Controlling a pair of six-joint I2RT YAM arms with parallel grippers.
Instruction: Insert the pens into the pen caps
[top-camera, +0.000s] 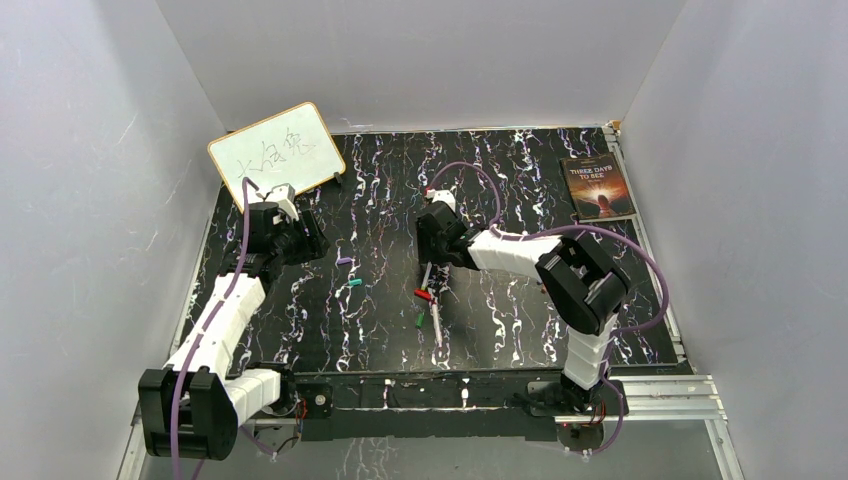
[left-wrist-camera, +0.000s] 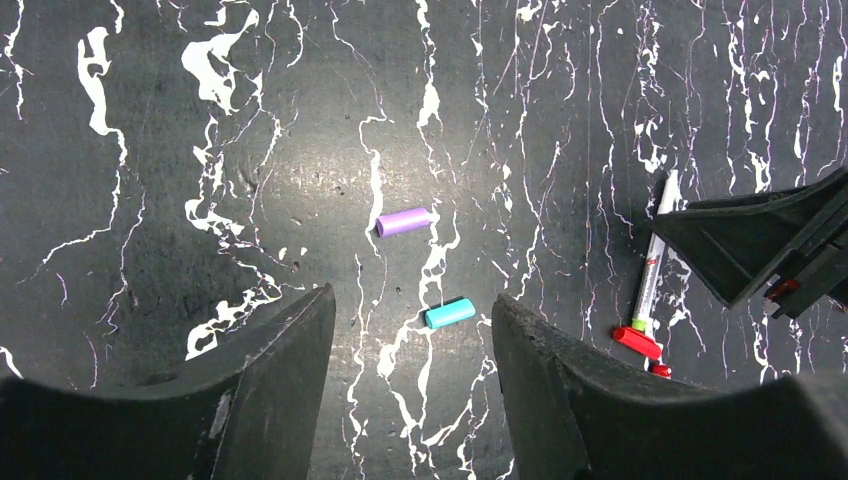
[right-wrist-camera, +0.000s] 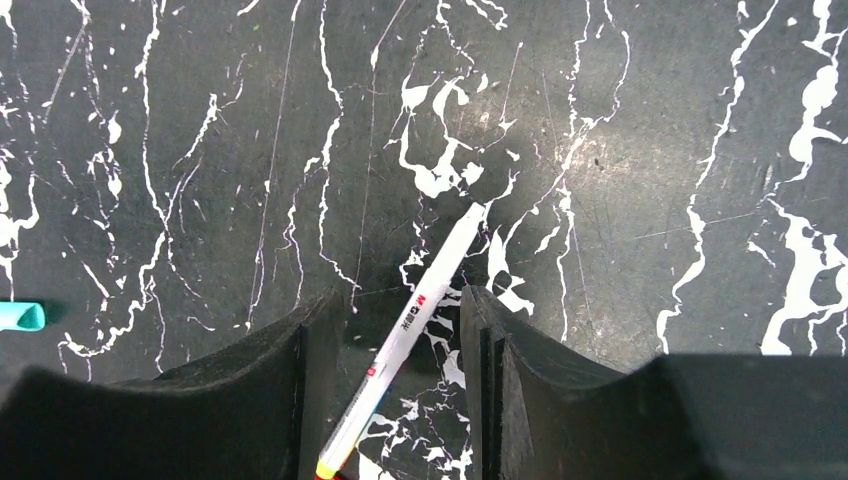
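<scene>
The white pen (right-wrist-camera: 415, 325) would stay lying on the tabletop if I lifted my right gripper now, because the fingers are apart beside the pen's body.
A white pen (right-wrist-camera: 415, 325) lies on the table between the open fingers of my right gripper (right-wrist-camera: 400, 297), which straddles it without pinching. It also shows in the top view (top-camera: 428, 275), under the right gripper (top-camera: 432, 258), and in the left wrist view (left-wrist-camera: 652, 265), where its yellow end meets a red cap (left-wrist-camera: 637, 342). A second pen (top-camera: 437, 330) lies nearer the front, beside a green cap (top-camera: 420, 320). My left gripper (left-wrist-camera: 412, 295) is open and empty above a teal cap (left-wrist-camera: 450, 313) and a purple cap (left-wrist-camera: 403, 221).
A whiteboard (top-camera: 277, 150) with writing leans at the back left, close behind the left gripper (top-camera: 305, 240). A dark book (top-camera: 597, 186) lies at the back right. White walls enclose the table on three sides.
</scene>
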